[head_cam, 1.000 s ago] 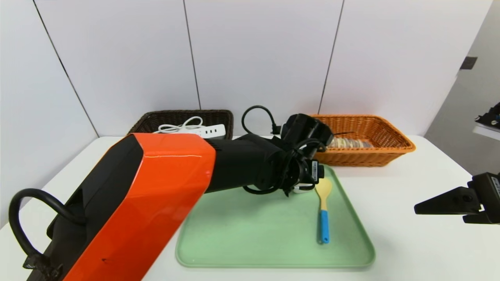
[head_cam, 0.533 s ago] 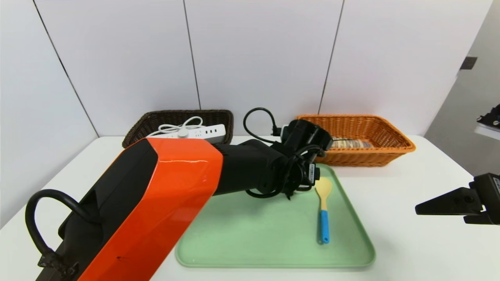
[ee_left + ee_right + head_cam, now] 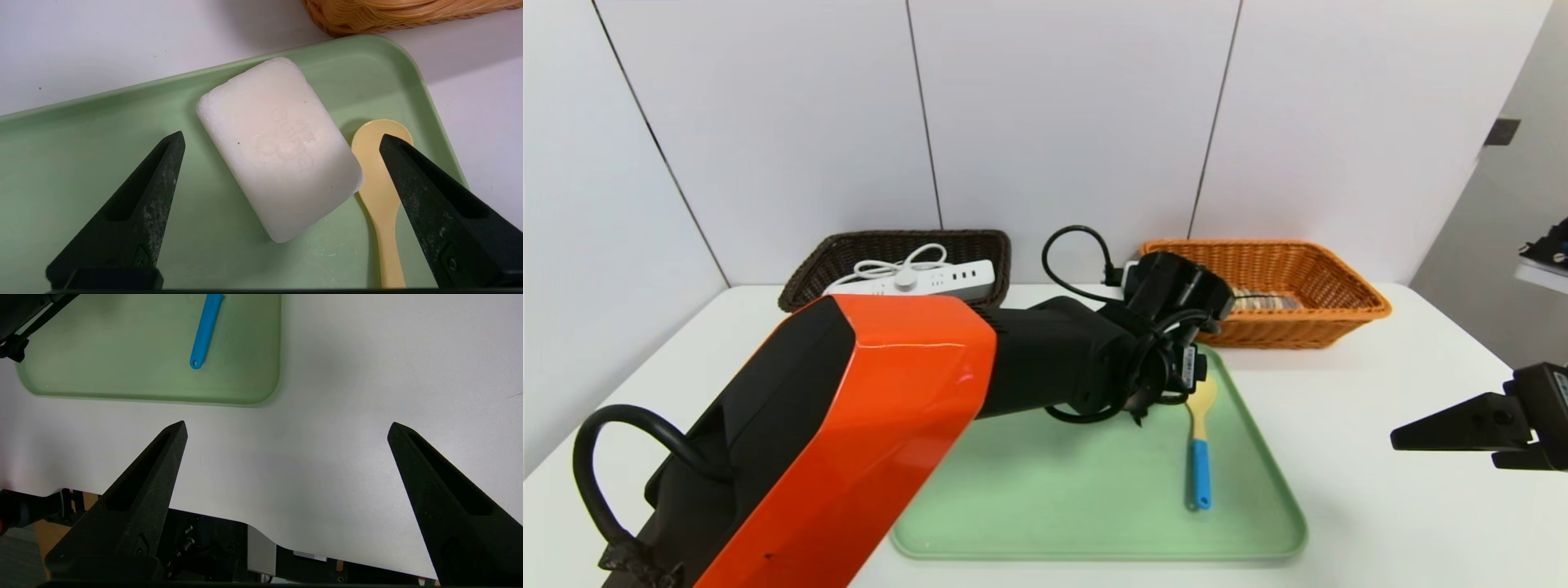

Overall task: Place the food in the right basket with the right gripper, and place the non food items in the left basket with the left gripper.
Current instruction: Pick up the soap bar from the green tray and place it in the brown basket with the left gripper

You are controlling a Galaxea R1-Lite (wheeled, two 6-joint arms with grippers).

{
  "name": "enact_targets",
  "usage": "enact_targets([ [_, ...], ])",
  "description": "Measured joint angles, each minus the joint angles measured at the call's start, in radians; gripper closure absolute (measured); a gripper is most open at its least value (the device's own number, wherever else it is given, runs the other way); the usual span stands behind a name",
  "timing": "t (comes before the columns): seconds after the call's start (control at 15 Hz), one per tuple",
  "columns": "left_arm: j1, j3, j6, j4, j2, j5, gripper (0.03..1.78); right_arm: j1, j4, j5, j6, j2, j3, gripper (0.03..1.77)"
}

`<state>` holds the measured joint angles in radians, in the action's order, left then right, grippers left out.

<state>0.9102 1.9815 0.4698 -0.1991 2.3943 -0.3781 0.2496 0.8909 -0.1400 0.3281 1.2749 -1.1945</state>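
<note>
The fingers of my left gripper are still above the white rounded block (image 3: 278, 147), so it is too early to close. My left gripper lowers first, then closes on the block.
A white rounded block (image 3: 278, 147) lies on the green tray (image 3: 81, 155), beside the bowl of the yellow spoon (image 3: 382, 171) with its blue handle (image 3: 1200, 474). My left gripper (image 3: 282, 136) hangs open just above the block, one finger on each side and not touching it. In the head view my left arm (image 3: 1094, 359) hides the block. The power strip (image 3: 931, 278) lies in the dark brown left basket (image 3: 833, 249). The striped loaf (image 3: 1262, 300) rests in the orange right basket (image 3: 1307, 327). My right gripper (image 3: 288, 426) stands open and empty over bare table at the right.
The green tray (image 3: 1054, 506) fills the table's middle, with the two baskets behind it against the white wall. The orange basket's near corner (image 3: 388, 16) is close to the left gripper. The table's front edge (image 3: 261, 535) lies under the right gripper.
My left arm has shifted a little to the right over the tray's far right corner and now covers the block in the head view. The right arm has not moved.
</note>
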Motion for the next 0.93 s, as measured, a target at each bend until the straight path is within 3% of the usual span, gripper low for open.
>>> enact_targets([
  [0.93,-0.027,0.005,-0.036,0.037,0.055,0.000,0.12,-0.001,0.000,0.000,0.000,0.001,0.011,0.10],
])
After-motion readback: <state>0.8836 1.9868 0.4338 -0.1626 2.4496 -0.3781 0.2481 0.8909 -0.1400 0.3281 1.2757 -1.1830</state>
